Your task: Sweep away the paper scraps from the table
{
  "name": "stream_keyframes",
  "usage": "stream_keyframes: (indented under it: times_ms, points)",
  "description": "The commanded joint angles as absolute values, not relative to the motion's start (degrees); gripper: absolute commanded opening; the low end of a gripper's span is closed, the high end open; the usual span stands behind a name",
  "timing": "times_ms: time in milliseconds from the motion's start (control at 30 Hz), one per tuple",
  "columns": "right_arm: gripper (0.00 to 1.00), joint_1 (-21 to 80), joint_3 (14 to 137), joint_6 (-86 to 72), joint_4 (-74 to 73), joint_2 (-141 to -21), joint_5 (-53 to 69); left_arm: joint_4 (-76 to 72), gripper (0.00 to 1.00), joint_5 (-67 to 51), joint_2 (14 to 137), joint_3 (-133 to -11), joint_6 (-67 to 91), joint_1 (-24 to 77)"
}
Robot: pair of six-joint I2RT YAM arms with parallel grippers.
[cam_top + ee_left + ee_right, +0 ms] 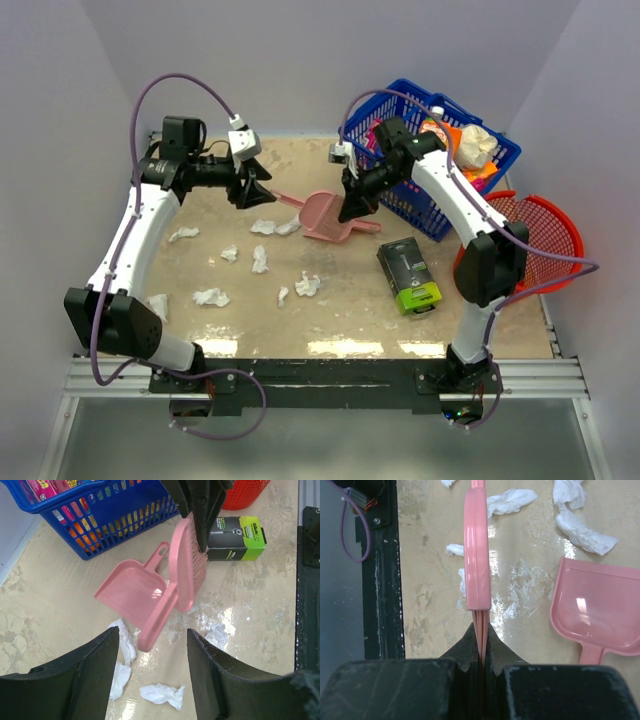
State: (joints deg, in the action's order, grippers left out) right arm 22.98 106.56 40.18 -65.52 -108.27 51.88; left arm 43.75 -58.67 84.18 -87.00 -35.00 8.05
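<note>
The left gripper grips the pink brush (477, 550) by its bare handle (478, 483) next, opposite the bristle end, which leaves the bristles free to sweep scraps.
Several white paper scraps (211, 297) lie on the left and middle of the beige table (340, 330); some show in the left wrist view (162, 695) and the right wrist view (510, 501). A pink dustpan (322, 220) lies flat at the middle back, also in the left wrist view (131, 587). My right gripper (352, 205) is shut on the bristle end of a pink brush (477, 550) and holds it sideways above the dustpan, its handle towards my left gripper. My left gripper (255, 190) is open and empty, just left of the dustpan, above scraps (265, 227).
A blue basket (500, 150) full of packets stands at the back right, with a red basket (545, 235) in front of it at the right edge. A black and green box (410, 277) lies right of centre. The black front rail (330, 375) runs along the near edge.
</note>
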Motion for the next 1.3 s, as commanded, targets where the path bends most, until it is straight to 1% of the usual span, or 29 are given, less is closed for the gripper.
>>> stream_keyframes:
  times_ms: [0, 167, 300, 400, 733, 1067, 1133, 1200, 1267]
  points:
    - [0.0, 25.0, 109.0, 43.9, -67.8, -106.1, 52.3, 42.6, 0.61, -60.3, 84.9, -88.1, -36.6, 8.3]
    - [0.0, 25.1, 110.6, 40.6, -65.7, -106.4, 53.4, 49.6, 0.57, -62.7, 87.7, -90.3, -39.7, 8.3]
    - [0.0, 25.1, 111.7, 39.2, -64.4, -106.9, 53.8, 50.0, 0.53, -64.5, 87.9, -89.6, -39.3, 8.3]
    - [0.0, 25.2, 112.2, 38.7, -64.1, -107.3, 54.2, 49.4, 0.49, -65.6, 87.9, -88.9, -37.8, 8.3]
    - [0.0, 25.7, 112.4, 37.9, -63.5, -107.8, 54.3, 42.7, 0.43, -69.9, 88.0, -86.5, -28.6, 8.3]
    - [0.0, 25.7, 112.5, 34.7, -61.6, -107.8, 57.4, 39.5, 0.38, -73.4, 89.0, -85.4, -23.7, 8.3]
    - [0.0, 25.8, 112.5, 34.4, -61.3, -108.0, 57.5, 37.7, 0.36, -74.3, 89.3, -85.0, -21.8, 8.3]
    - [0.0, 25.8, 112.5, 34.3, -61.3, -107.9, 57.6, 37.2, 0.31, -74.8, 89.5, -84.9, -20.9, 8.3]
    - [0.0, 25.7, 112.5, 34.2, -61.3, -108.0, 57.7, 37.4, 0.28, -75.1, 89.9, -84.9, -20.9, 8.4]
